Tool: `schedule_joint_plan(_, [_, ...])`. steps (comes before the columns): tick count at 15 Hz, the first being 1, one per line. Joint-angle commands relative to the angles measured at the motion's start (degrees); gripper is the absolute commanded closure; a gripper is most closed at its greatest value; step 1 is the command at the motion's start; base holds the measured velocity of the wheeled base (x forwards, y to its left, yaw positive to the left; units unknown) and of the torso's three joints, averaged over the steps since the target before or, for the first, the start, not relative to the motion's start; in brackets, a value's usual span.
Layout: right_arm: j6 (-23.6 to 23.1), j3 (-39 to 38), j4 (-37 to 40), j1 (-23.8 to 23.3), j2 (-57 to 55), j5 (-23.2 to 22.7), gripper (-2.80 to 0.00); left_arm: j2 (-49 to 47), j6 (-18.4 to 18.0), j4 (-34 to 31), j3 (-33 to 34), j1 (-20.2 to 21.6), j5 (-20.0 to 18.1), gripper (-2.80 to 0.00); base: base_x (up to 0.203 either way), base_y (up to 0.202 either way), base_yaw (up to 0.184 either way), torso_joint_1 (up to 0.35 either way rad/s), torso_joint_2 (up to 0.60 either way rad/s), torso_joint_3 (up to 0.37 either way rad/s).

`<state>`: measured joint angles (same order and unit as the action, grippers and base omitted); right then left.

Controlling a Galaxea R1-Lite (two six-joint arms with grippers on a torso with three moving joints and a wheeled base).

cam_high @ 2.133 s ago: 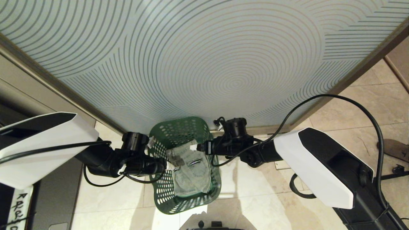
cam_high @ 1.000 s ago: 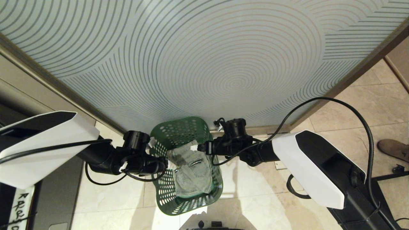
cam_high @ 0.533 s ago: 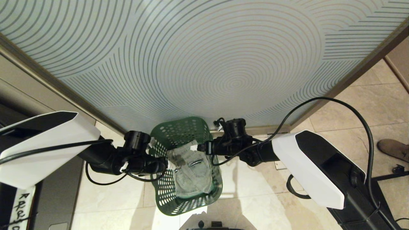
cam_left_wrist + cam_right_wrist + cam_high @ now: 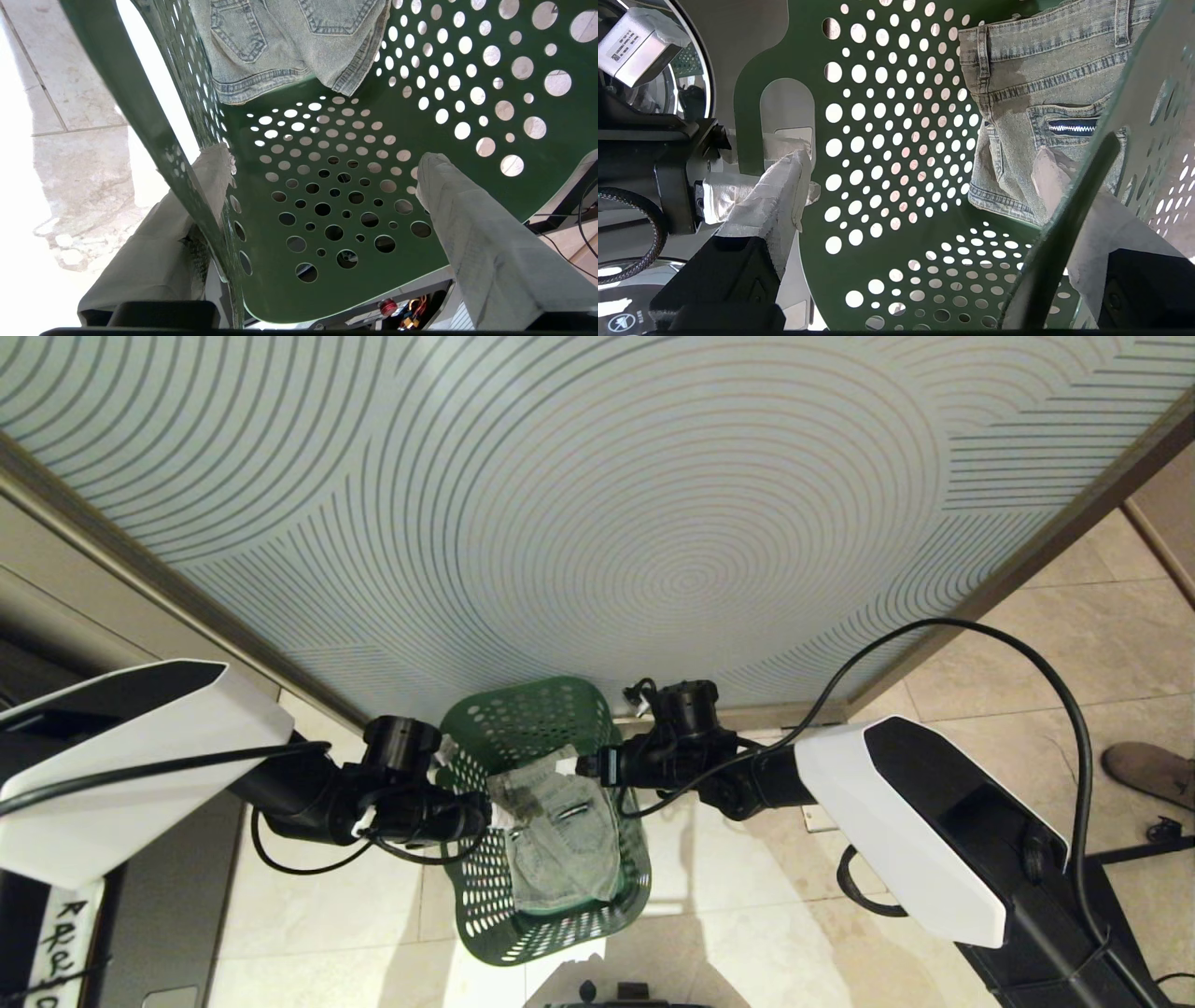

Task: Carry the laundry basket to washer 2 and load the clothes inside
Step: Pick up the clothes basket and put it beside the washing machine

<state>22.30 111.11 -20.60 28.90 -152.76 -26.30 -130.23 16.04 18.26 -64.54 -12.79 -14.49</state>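
Observation:
I should next pick up the laundry basket by its handle with my right gripper, so that I can carry the clothes (image 4: 565, 854) over to washer 2.
The dark green laundry basket (image 4: 481, 905) sits low between my two arms, against the patterned panel. The clothes (image 4: 565, 854), a folded pale denim garment, lie on its floor and also show in the wrist views (image 4: 280, 42) (image 4: 1036, 93). My left gripper (image 4: 474, 818) (image 4: 323, 158) is open and straddles the basket's left wall, one taped finger (image 4: 205, 182) outside and the other (image 4: 448, 205) inside. My right gripper (image 4: 571, 767) (image 4: 924, 154) is open across the right wall, holding nothing. Washer 2's label is out of view.
A patterned frosted panel (image 4: 597, 504) fills the space ahead. A dark grey appliance (image 4: 159, 905) stands at the left. A chrome-rimmed round door (image 4: 703, 56) shows beyond the basket. A shoe (image 4: 1148, 770) rests on the tiled floor (image 4: 747, 915) at the right.
Two seconds ago the right arm's shell sat slightly further right and the basket a little further left. Over the last second nothing has visibly moved.

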Motion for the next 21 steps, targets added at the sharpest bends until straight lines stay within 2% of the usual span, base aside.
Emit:
schedule_joint_plan(1, [0.1, 0.0, -0.1, 0.0, -0.2, -0.2, -2.8, 0.2, 0.1, -0.4, -0.3, -0.2, -0.1, -2.8, 0.0, 0.0, 0.0, 0.0, 0.0, 0.0])
schedule_joint_plan(2, [0.0, 0.0, -0.1, 0.0, -0.2, -0.2, -2.8, 0.2, 0.1, -0.5, -0.3, -0.4, -0.1, -2.8, 0.0, 0.0, 0.0, 0.0, 0.0, 0.0])
schedule_joint_plan(3, [-0.1, 0.0, -0.1, 0.0, -0.2, -0.1, 0.0, 0.0, 0.1, -0.5, -0.4, -0.5, -0.1, -2.5, 0.0, 0.0, 0.0, 0.0, 0.0, 0.0])
schedule_joint_plan(4, [-0.1, 0.1, -0.1, 0.0, -0.2, -0.1, 0.0, -0.2, 0.1, -0.5, -1.0, -0.5, -0.1, 0.0, 0.0, 0.0, 0.0, 0.0, 0.0, 0.0])
schedule_joint_plan(16, [0.1, 0.0, -0.4, 0.0, 0.0, -0.1, 0.0, 0.4, 0.7, -2.6, -2.3, -0.5, -0.7, 0.0, 0.0, 0.0, 0.0, 0.0, 0.0, 0.0])
schedule_joint_plan(21, [0.3, -0.3, -0.7, 0.1, 1.4, -0.3, 0.0, 2.0, 1.5, -3.9, -2.3, -0.5, -2.3, 0.0, 0.0, 0.0, 0.0, 0.0, 0.0, 0.0])
